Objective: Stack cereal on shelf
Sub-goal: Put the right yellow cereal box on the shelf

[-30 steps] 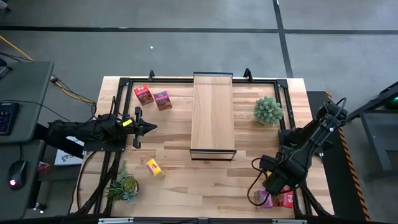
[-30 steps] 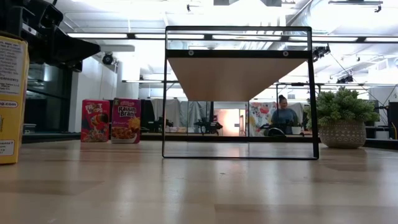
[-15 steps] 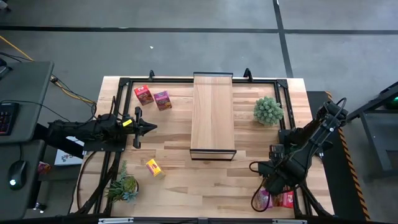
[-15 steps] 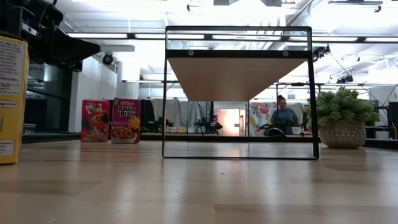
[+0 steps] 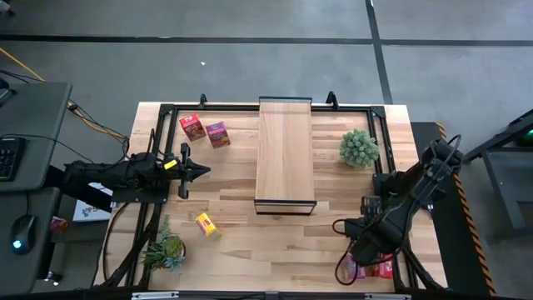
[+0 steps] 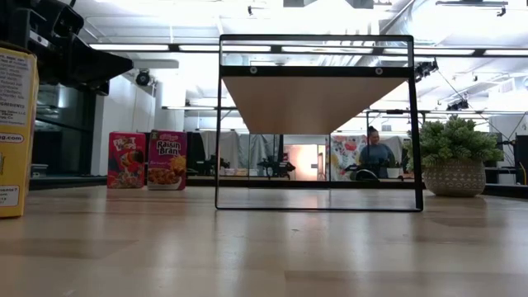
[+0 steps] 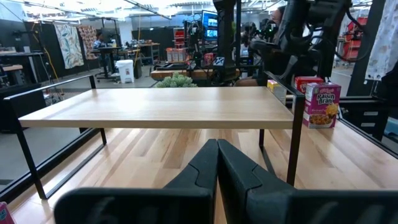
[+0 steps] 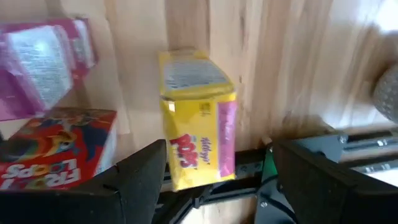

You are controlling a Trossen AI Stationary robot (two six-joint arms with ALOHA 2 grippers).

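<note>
My right gripper's fingers are above the yellow box's top (image 8: 198, 93). My right gripper needs to go lower before it closes on the box.
The shelf (image 5: 285, 154), a light-wood plank on a thin black frame, stands mid-table. A red box (image 5: 192, 126) and a magenta box (image 5: 217, 133) stand left of its far end, and a yellow box (image 5: 206, 223) lies near its left front. At the near right corner are a magenta box (image 8: 43, 62), a red box (image 8: 56, 152) and a yellow box (image 8: 196, 118). My right gripper (image 8: 217, 155) is open there, one finger on each side of the yellow box, apart from it. My left gripper (image 7: 217, 158) is shut, hovering left of the shelf (image 7: 155, 106).
One potted plant (image 5: 359, 147) sits right of the shelf and another (image 5: 166, 250) at the near left corner. A black frame rail (image 5: 250, 107) runs around the tabletop. Bare wood lies between the shelf's near end and the table's near edge.
My right gripper has moved a little toward the table's near edge, closing in over the boxes at the near right corner. The boxes and the shelf have stayed put.
</note>
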